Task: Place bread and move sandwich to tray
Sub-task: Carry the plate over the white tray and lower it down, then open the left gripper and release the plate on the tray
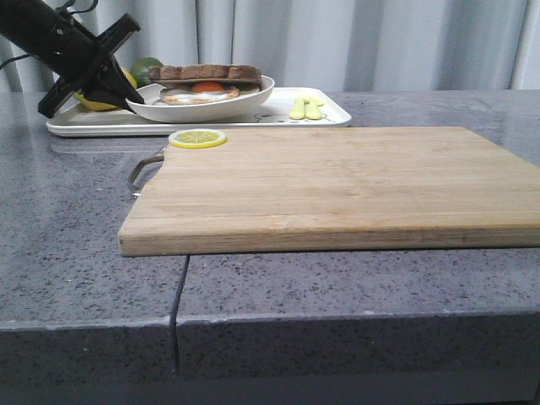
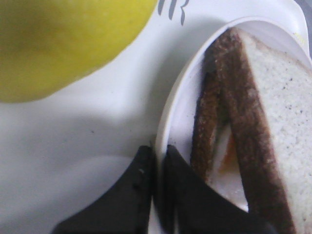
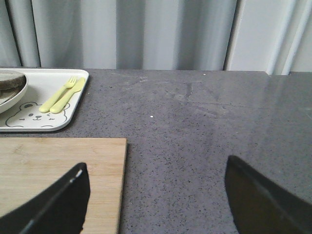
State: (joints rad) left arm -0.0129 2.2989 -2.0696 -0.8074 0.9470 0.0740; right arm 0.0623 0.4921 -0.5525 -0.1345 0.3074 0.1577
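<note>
The plate's base (image 1: 198, 121) sits low on the white tray (image 1: 93, 126), inside the tray's edges, and the plate with sandwich would stand, so it is time for my left gripper to open now.
The sandwich (image 1: 206, 83), brown-crusted slices with a fried egg between them, lies on a round white plate (image 1: 245, 99) over the middle of the white tray (image 1: 93, 126). Its top slice is the pale bread (image 2: 285, 102) with a dark crust. My left gripper (image 1: 135, 95) reaches in from the upper left and is shut on the plate's rim (image 2: 168, 122), one finger (image 2: 134, 190) outside it and one inside next to the sandwich (image 2: 243, 146). My right gripper (image 3: 156, 192) is open with nothing in it, above the right edge of the cutting board (image 3: 53, 180).
A bamboo cutting board (image 1: 337, 186) with a metal handle fills the middle of the grey counter; a lemon slice (image 1: 197, 137) lies on its far left corner. A yellow fork and spoon (image 1: 306, 107) lie on the tray's right side. A lemon (image 2: 58, 44) sits beside the plate.
</note>
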